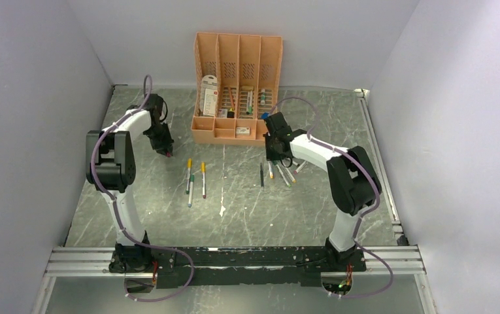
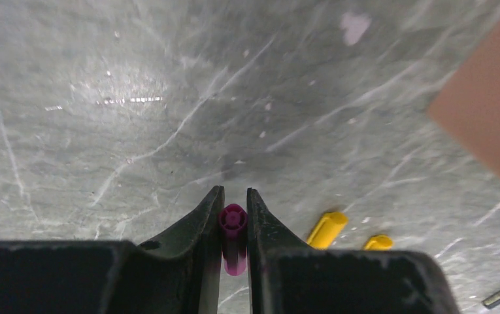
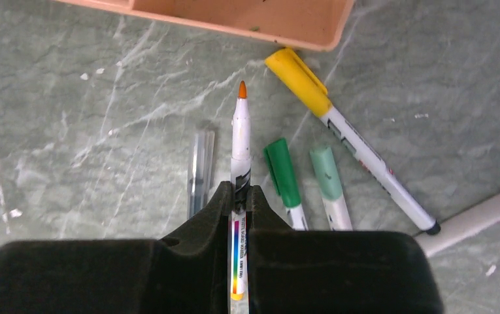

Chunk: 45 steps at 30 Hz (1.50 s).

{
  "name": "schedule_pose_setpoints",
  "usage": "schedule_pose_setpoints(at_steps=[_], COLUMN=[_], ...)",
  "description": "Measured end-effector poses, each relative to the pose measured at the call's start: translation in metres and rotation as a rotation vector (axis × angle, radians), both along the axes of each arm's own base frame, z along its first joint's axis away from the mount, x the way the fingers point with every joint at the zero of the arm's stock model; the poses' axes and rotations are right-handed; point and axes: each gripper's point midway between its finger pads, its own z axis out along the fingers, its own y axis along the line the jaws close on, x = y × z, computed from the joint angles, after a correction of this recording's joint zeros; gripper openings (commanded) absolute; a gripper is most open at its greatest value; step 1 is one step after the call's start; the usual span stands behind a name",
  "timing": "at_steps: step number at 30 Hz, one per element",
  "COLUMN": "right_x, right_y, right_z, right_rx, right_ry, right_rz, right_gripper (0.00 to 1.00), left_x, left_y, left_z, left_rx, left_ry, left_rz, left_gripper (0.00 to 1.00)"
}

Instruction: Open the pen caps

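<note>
I need to move the uncapped pen in my right gripper about 9 cm to the left and lower it about 3 cm first, because it would end between the clear grey and green-capped pens if I opened now.
My left gripper [image 2: 234,194] is shut on a short purple pen cap [image 2: 233,226] and holds it above the table; in the top view it [image 1: 166,149] is left of three pens [image 1: 195,178] lying side by side. Two yellow caps [image 2: 327,229] show just right of its fingers. My right gripper [image 3: 239,193] is shut on an uncapped pen [image 3: 240,137] with a pale barrel and a bare orange tip. Beside it lie a yellow-capped pen [image 3: 297,82], a green-capped pen [image 3: 282,171], a pale green-capped pen [image 3: 326,173] and a clear grey pen [image 3: 199,171].
The peach-orange organiser [image 1: 237,85] with card packets stands at the back centre; its front edge [image 3: 234,19] is just beyond the held pen's tip. A thin dark pen [image 1: 261,174] lies left of the right-hand group. Grey walls close in both sides.
</note>
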Motion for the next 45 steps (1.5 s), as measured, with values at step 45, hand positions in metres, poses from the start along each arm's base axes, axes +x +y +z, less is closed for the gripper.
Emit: schedule_pose_setpoints(at_steps=[45], right_x=[0.026], right_y=[0.089], right_z=[-0.026], right_rx=[0.241], right_ry=[0.096], right_rz=[0.028], right_gripper=[0.25], left_x=[-0.011], left_y=[-0.056], left_z=[-0.019], left_rx=[-0.005], left_ry=[-0.069], left_rz=[-0.211], left_gripper=[0.41])
